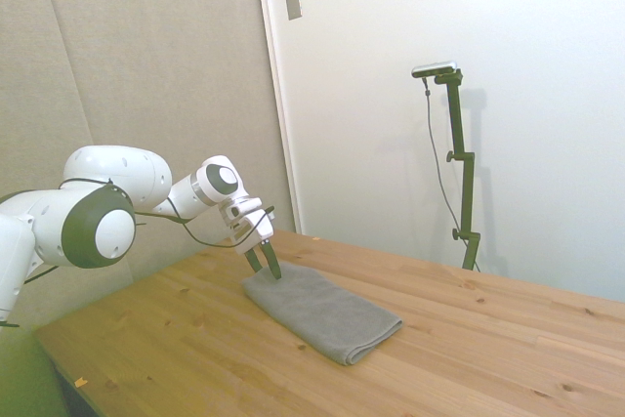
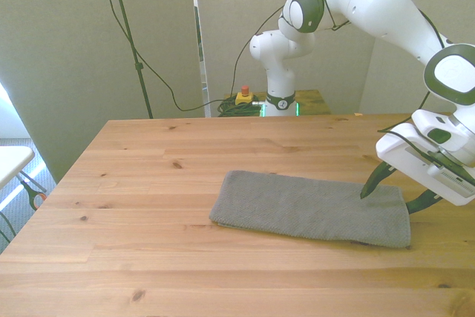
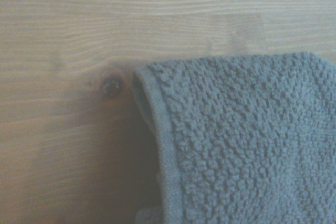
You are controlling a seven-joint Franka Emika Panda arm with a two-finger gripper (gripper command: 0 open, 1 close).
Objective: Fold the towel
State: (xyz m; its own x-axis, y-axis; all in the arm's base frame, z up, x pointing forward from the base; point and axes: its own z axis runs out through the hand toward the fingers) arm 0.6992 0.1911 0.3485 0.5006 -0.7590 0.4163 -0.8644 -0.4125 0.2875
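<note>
The hemmed end of the towel is slightly off the wood and the rest lies flat. My gripper should grab that raised hem (image 2: 404,210) next.
The grey towel (image 2: 304,208) lies flat on the wooden table (image 2: 141,183) as a long layered strip, also seen in the side view (image 1: 327,312). My gripper (image 2: 386,203) is open at the towel's end on the front view's right. One dark finger is over the cloth and the other is just past its end. In the side view the gripper (image 1: 267,268) points down at the towel's far-left end. The wrist view shows a rounded, hemmed corner of the towel (image 3: 241,140) on bare wood.
A red button box (image 2: 243,96) and cables sit beyond the table's far edge, beside the robot base. A white object (image 2: 11,161) pokes in at the front view's left. The towel's end lies well in from the table's edge on the front view's right.
</note>
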